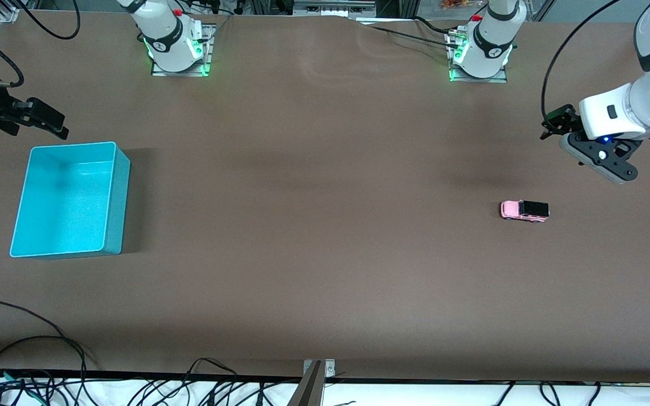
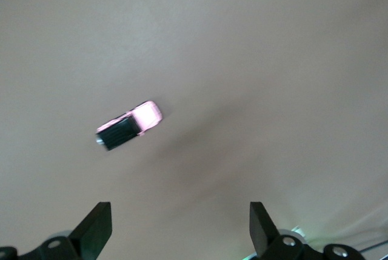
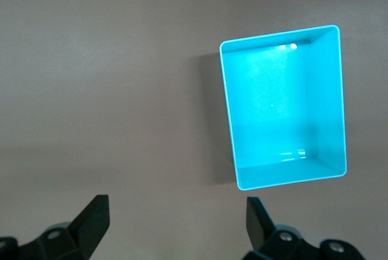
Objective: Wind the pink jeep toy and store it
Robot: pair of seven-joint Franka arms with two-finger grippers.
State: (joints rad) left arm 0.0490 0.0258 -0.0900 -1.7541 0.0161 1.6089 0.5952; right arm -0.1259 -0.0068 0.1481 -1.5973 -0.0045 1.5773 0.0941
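My left gripper needs to wind the pink jeep toy next, so it needs to grab the toy by the sides of its black roof [image 1: 534, 209] [image 2: 119, 133].
The pink jeep toy [image 1: 525, 211] stands on its wheels on the brown table toward the left arm's end; it also shows in the left wrist view [image 2: 129, 125]. My left gripper [image 1: 556, 122] hangs open and empty in the air over the table beside the jeep, apart from it, with its jaws wide in the left wrist view [image 2: 180, 213]. The turquoise bin [image 1: 122, 192] sits empty toward the right arm's end and shows in the right wrist view [image 3: 279, 108]. My right gripper [image 1: 48, 120] is open and empty, up in the air beside the bin [image 3: 176, 209].
Black cables [image 1: 31, 344] lie along the table's edge nearest the front camera. A metal bracket [image 1: 318, 369] sits at the middle of that edge. The two arm bases [image 1: 175, 48] stand at the edge farthest from the front camera.
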